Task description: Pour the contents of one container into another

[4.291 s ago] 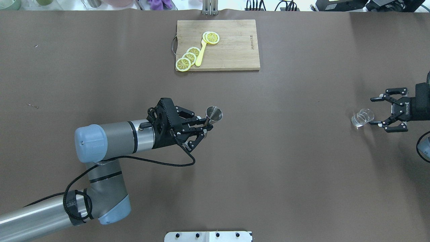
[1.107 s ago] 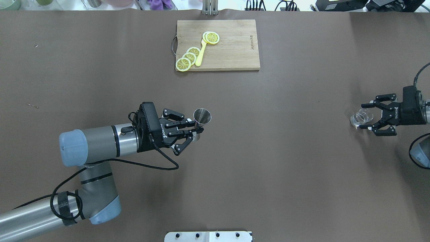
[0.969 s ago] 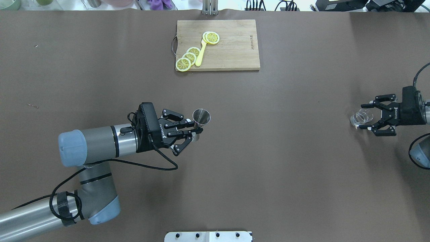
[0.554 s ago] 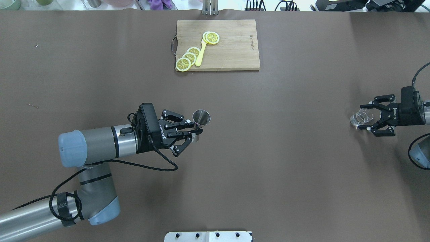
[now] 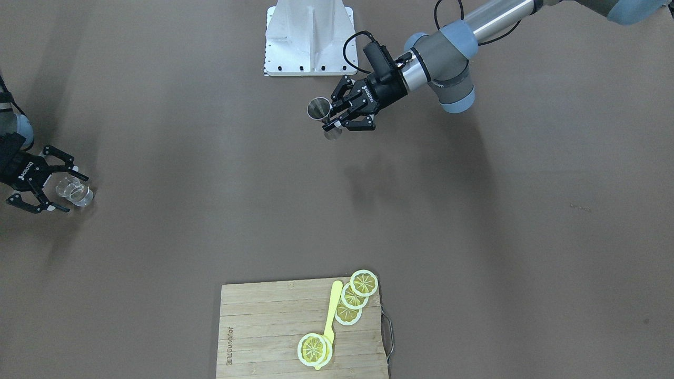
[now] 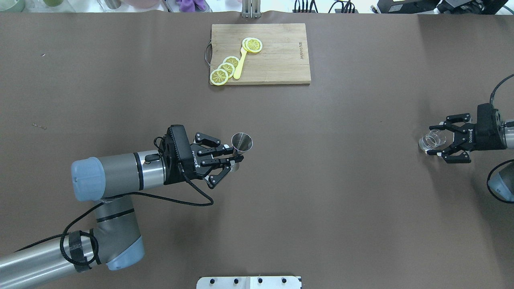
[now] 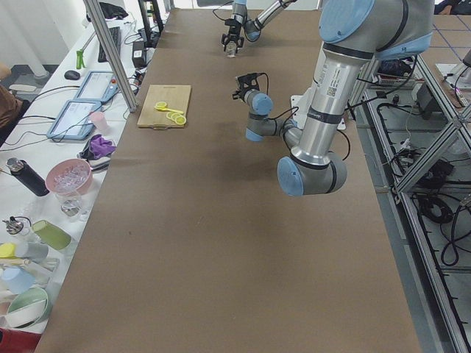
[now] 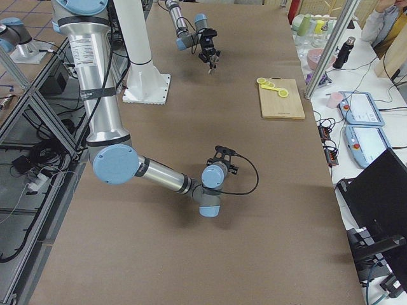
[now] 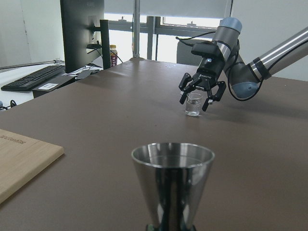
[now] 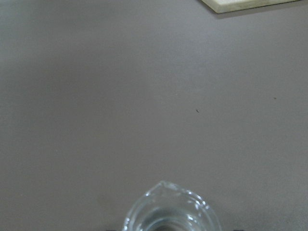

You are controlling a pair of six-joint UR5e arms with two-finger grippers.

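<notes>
The small clear glass needs to be grabbed next by its side (image 5: 75,190) with my right gripper, so that the glass's rim stays free for the pour.
A steel cone-shaped jigger (image 6: 242,142) is held upright above the table's middle-left, with my left gripper (image 6: 235,155) shut on its waist. The front-facing view shows the jigger (image 5: 319,109) and that gripper (image 5: 333,120) near the robot base. In the left wrist view the jigger's cup (image 9: 173,183) fills the foreground, rim up. A small clear glass (image 6: 433,140) stands on the table at the far right. My right gripper (image 6: 431,140) is open, one finger on each side of the glass (image 9: 194,104), with gaps showing. The glass rim (image 10: 169,211) shows in the right wrist view.
A wooden cutting board (image 6: 281,60) lies at the table's far centre with lemon slices (image 6: 225,69) and a yellow spoon (image 6: 240,64) on it. The white robot base plate (image 6: 249,282) sits at the near edge. Bare brown table lies between the two grippers.
Over four seconds the left arm drew back left and levelled the jigger upright. The right gripper slid left to straddle the glass. In the last second, only slight drift.
</notes>
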